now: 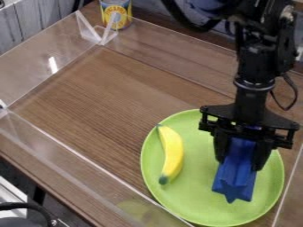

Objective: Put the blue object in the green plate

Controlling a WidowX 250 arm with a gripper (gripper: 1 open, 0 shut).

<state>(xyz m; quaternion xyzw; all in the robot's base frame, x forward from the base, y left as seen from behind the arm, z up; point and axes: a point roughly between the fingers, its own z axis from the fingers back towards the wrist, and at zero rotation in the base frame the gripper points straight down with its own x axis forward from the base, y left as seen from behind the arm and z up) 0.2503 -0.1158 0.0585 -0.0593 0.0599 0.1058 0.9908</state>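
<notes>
The lower end of the blue block is over the green plate (199, 193), inside the plate's rim, so it is now time to release the blue block.
The blue object (236, 176) is a long deep-blue block that hangs tilted over the right half of the green plate (199, 193), its lower end at or just above the plate's surface. My gripper (246, 142) comes straight down from above. Its two black fingers clasp the upper end of the block, one on each side. The top of the block is hidden between the fingers. Whether the lower end touches the plate is not clear.
A yellow banana (172, 152) lies on the left part of the plate, next to the block. A yellow can (115, 13) stands at the far back left. Clear plastic walls (48, 66) run round the wooden table top (130, 89).
</notes>
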